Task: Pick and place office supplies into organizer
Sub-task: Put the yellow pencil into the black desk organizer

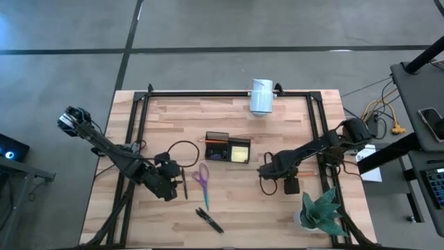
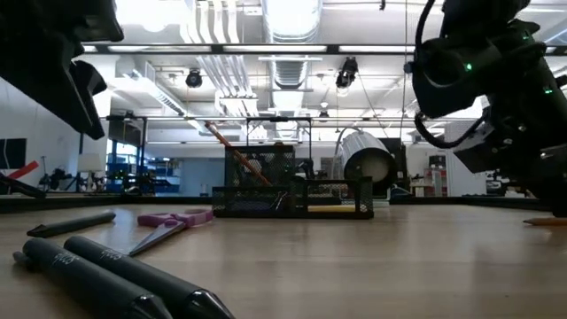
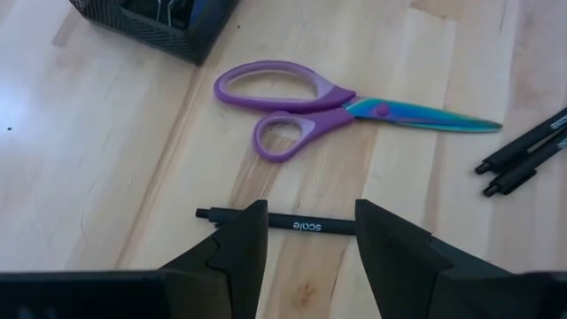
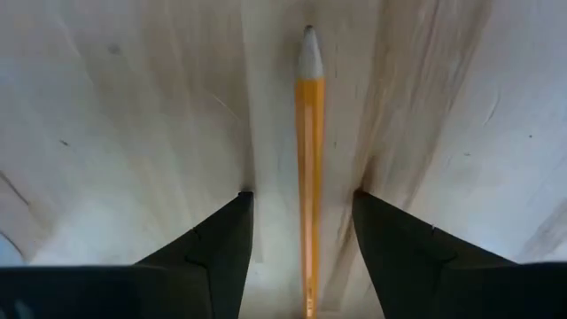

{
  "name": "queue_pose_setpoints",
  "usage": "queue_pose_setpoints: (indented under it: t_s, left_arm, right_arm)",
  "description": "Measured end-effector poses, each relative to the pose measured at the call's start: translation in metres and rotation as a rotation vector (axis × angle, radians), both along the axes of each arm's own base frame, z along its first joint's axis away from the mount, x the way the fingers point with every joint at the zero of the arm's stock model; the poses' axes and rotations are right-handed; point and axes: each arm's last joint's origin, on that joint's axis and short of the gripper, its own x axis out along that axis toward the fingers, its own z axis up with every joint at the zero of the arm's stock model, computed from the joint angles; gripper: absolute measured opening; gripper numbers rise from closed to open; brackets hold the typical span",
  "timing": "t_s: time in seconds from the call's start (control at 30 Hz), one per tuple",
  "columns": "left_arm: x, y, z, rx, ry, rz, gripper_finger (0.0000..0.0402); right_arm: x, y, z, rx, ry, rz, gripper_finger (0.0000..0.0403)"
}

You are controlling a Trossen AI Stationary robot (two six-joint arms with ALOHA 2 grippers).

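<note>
The right gripper grabs the orange pencil by its yellow wooden body next, for the organizer.
In the left wrist view a black pen lies flat on the wooden table, just past my open left gripper, whose fingers stand above it, one on each side of its middle. My left gripper hangs left of the purple-handled scissors. An orange pencil lies on the table and runs lengthwise through the gap of my open right gripper. In the high view my right gripper covers only part of that pencil. The black organizer stands mid-table with a yellow sticky-note pad in it.
Two more black pens lie near the front edge. A white cylinder lies at the far rail and a green spiky plant stands at the front right. Black frame rails run along the table's sides. A pencil leans in the organizer.
</note>
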Motion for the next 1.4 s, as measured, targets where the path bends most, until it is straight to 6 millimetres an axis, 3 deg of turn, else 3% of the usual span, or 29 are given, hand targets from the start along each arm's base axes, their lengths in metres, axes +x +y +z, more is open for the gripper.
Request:
queue_pose_setpoints:
  t_s: [0.3, 0.7, 1.03, 1.2, 1.4]
  left_arm:
    - [0.002, 0.000, -0.004, 0.010, 0.016, 0.003, 0.0153]
    - [0.002, 0.002, -0.003, 0.007, 0.010, 0.012, 0.0153]
    - [0.002, 0.002, -0.003, 0.009, 0.013, 0.012, 0.0153]
    - [0.002, 0.002, -0.002, 0.009, 0.012, 0.012, 0.0153]
    - [0.002, 0.002, -0.002, 0.006, 0.008, 0.012, 0.0153]
  right_arm:
    - [-0.002, -0.002, -0.003, -0.006, -0.010, 0.004, 0.0181]
    - [-0.002, -0.003, -0.004, -0.026, -0.020, 0.045, 0.0052]
    - [0.006, -0.002, -0.004, -0.041, -0.009, -0.008, 0.0032]
    - [0.037, 0.008, 0.004, 0.030, -0.099, -0.080, 0.0031]
    - [0.106, 0.028, 0.022, 0.187, -0.409, -0.220, 0.0031]
